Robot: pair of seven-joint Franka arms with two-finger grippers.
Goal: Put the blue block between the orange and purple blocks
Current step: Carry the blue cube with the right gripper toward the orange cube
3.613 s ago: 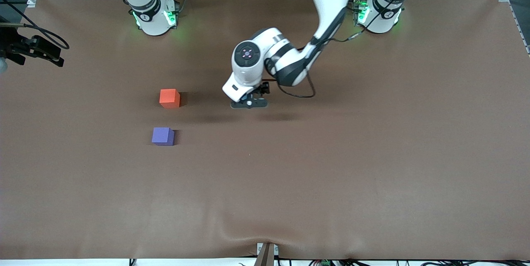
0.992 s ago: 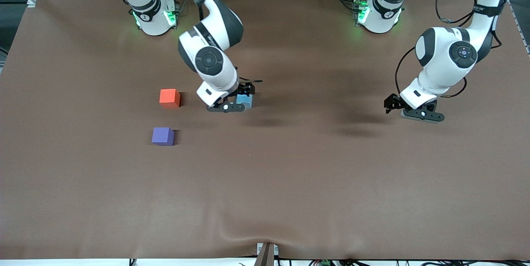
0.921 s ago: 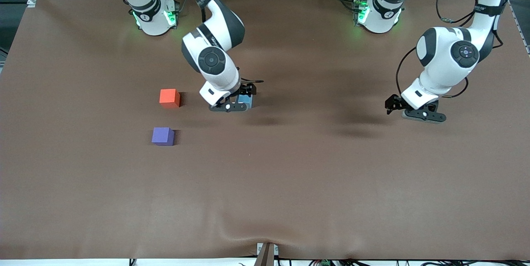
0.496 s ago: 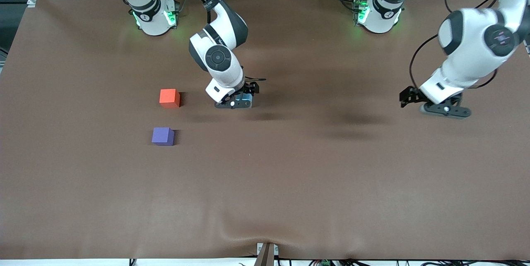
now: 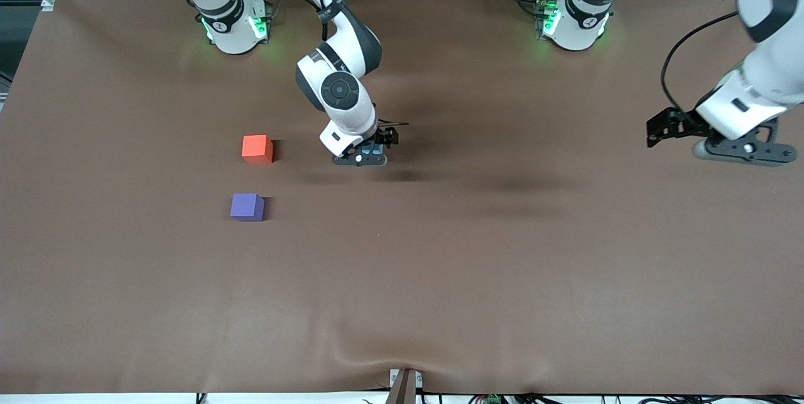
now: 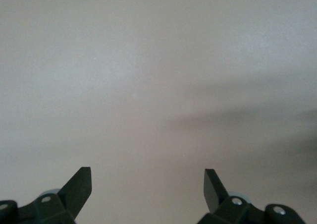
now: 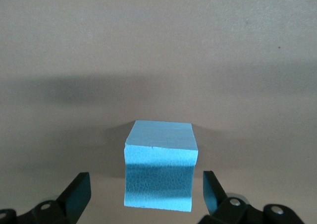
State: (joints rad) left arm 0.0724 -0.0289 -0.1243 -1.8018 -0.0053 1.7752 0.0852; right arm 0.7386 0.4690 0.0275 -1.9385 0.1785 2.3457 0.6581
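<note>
The right gripper grabs the blue block's opposite sides next, to set the blue block (image 7: 161,149) between the orange and purple blocks.
The blue block (image 7: 161,149) sits on the brown table between the open fingers of my right gripper (image 7: 146,189), with a gap on each side. In the front view my right gripper (image 5: 360,158) is low over the block and hides nearly all of it. The orange block (image 5: 257,149) lies beside it toward the right arm's end. The purple block (image 5: 247,207) lies nearer the front camera than the orange one, with a gap between them. My left gripper (image 5: 742,151) is open and empty over bare table at the left arm's end; its wrist view (image 6: 147,184) shows only cloth.
The brown cloth (image 5: 440,266) covers the whole table, with a slight wrinkle near the front edge (image 5: 377,341). Both arm bases (image 5: 235,24) stand along the farthest edge from the front camera.
My right gripper has shifted over the blue block and come down around it. My left arm has swung away toward its own end of the table.
</note>
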